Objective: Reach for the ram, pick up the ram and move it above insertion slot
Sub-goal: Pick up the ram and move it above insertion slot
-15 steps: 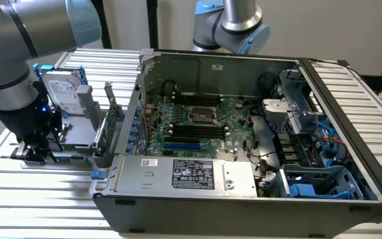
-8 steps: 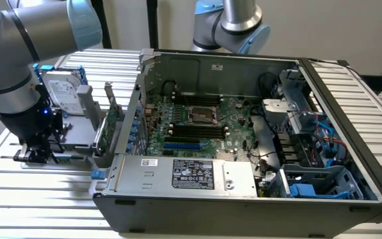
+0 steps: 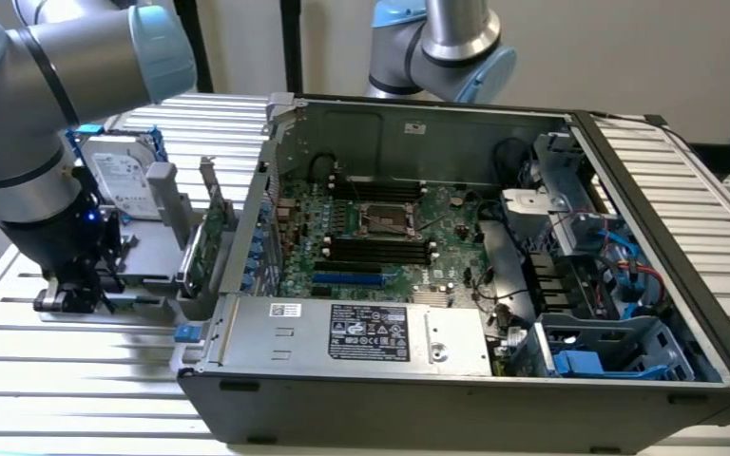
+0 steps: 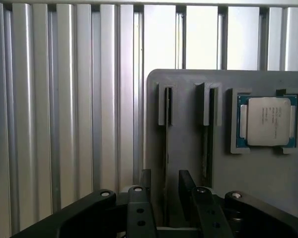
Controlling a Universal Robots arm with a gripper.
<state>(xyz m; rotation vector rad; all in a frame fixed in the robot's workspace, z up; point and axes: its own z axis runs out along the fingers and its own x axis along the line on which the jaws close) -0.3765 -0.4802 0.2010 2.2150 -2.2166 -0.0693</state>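
I will next grip the ram with my gripper by its exposed upper edge point(image 4: 166, 193), because the ram stands on its edge in a narrow slot of the grey holder point(image 4: 168, 106).
The ram point(image 4: 166, 144) stands edge-on in a narrow slot of the grey holder plate point(image 4: 184, 99), a thin dark stick seen from above. My gripper point(image 4: 165, 186) is open, one finger point(image 4: 145, 182) on each side of the stick's near end, with a gap left to both. In the exterior view the gripper point(image 3: 80, 290) hangs low over the grey holder at the exterior view's left, outside the computer case. The black memory slots point(image 3: 372, 249) lie on the motherboard beside the processor socket point(image 3: 384, 218).
A second stick point(image 4: 207, 148) sits in the neighbouring slot, and a processor chip point(image 4: 268, 121) rests in a pocket beside it. A silver hard drive point(image 3: 124, 176) and a tall green expansion card point(image 3: 213, 228) stand between the holder and the open case point(image 3: 467, 399). A second arm point(image 3: 448, 47) rises behind.
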